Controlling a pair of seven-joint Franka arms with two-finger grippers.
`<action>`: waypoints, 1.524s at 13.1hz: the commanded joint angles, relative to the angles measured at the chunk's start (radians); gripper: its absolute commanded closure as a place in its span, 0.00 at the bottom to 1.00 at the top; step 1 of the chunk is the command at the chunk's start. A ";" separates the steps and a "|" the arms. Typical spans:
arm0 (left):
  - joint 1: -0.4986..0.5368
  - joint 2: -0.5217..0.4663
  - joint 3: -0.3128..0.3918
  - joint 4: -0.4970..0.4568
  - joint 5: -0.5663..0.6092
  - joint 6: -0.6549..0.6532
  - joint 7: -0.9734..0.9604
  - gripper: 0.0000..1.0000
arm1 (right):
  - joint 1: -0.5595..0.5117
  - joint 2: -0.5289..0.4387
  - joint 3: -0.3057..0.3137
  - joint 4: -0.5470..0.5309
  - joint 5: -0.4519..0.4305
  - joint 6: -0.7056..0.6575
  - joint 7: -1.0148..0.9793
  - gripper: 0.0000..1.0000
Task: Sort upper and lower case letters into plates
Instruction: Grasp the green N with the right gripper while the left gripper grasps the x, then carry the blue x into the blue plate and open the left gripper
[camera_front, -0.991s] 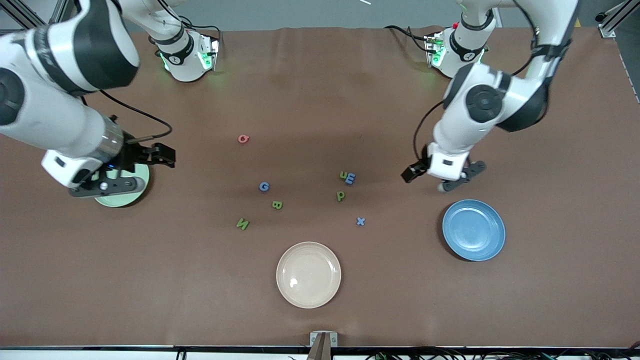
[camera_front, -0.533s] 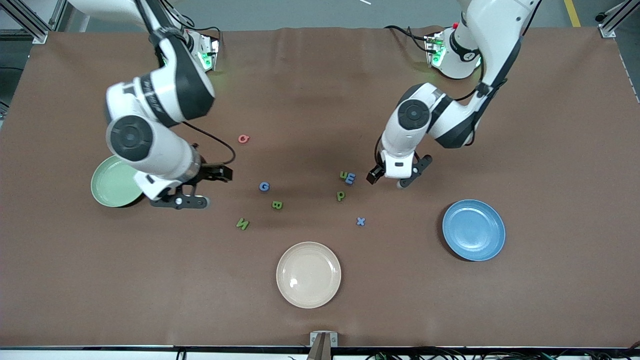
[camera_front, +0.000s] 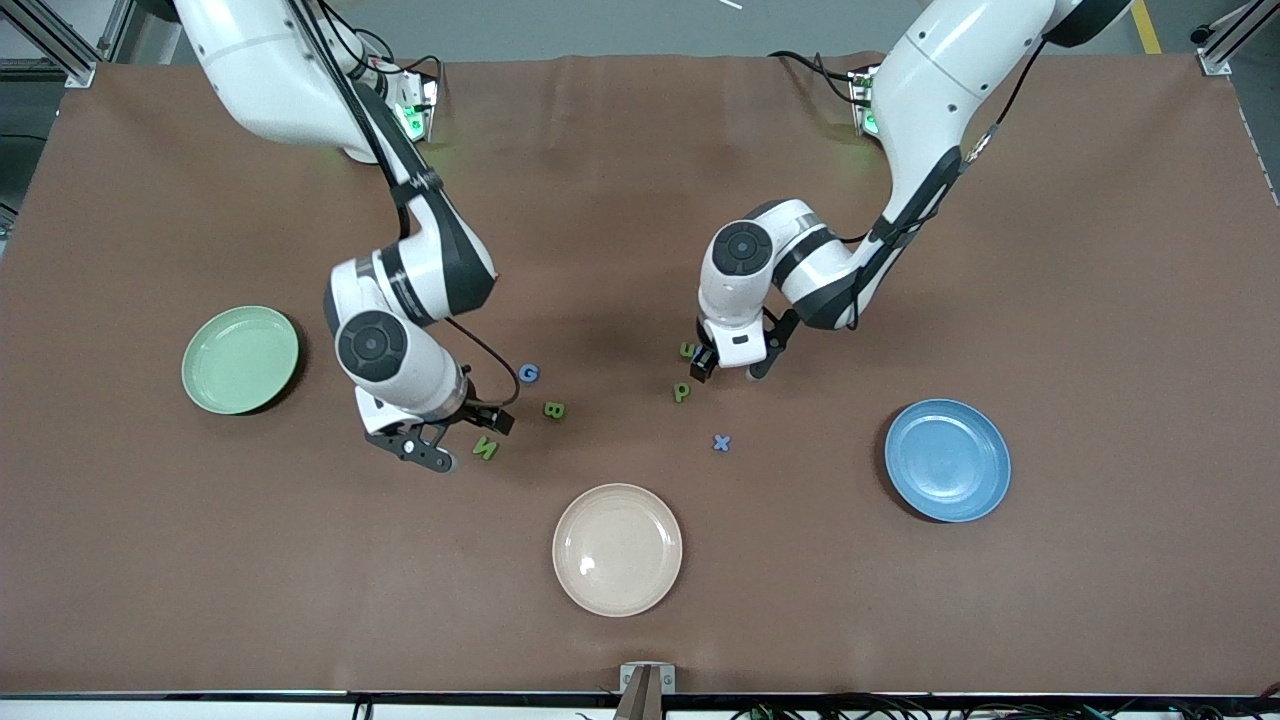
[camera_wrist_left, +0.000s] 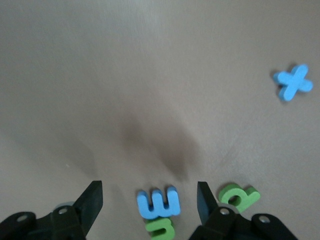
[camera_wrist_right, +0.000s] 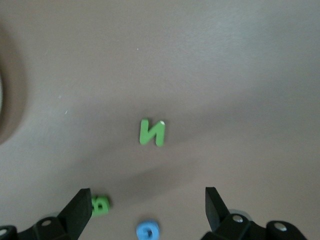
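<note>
I need to sort the uppercase letters onto the green plate (camera_front: 240, 359), so next I should grab the green N by its two upright strokes with my right gripper.
The mint green plate (camera_front: 240, 359) lies toward the right arm's end of the table, and the blue plate (camera_front: 947, 460) toward the left arm's end. Both are empty. My right gripper (camera_front: 455, 437) is open over the table, close to a green N (camera_front: 485, 448). Its wrist view shows the N (camera_wrist_right: 152, 132), a green B (camera_wrist_right: 100, 205) and a blue G (camera_wrist_right: 148, 231). My left gripper (camera_front: 728, 368) is open low over a blue E (camera_wrist_left: 158, 202) that touches a green u (camera_wrist_left: 161, 228). A green p (camera_wrist_left: 238, 196) and a blue x (camera_wrist_left: 293, 82) lie close by.
A cream-beige plate (camera_front: 617, 549) lies empty near the table's front edge, between the two task plates. The G (camera_front: 528, 373), B (camera_front: 554, 410), p (camera_front: 681, 392) and x (camera_front: 721, 442) are scattered mid-table. The right arm's elbow is up at the table's back left edge.
Both arms swung in toward the middle letters. The right gripper left the mint green plate and came beside the N. The left gripper moved from near the blue plate to over the E.
</note>
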 joint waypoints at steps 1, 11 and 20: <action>-0.040 0.047 0.013 0.057 0.029 -0.009 -0.076 0.16 | -0.011 0.082 -0.005 0.041 0.078 0.037 0.018 0.00; -0.025 0.025 0.028 0.057 0.101 -0.040 -0.085 1.00 | -0.030 0.174 -0.016 0.107 0.126 0.041 0.006 0.21; 0.384 -0.095 0.025 0.051 0.157 -0.113 0.516 0.99 | -0.030 0.199 -0.016 0.112 0.120 0.069 0.006 0.49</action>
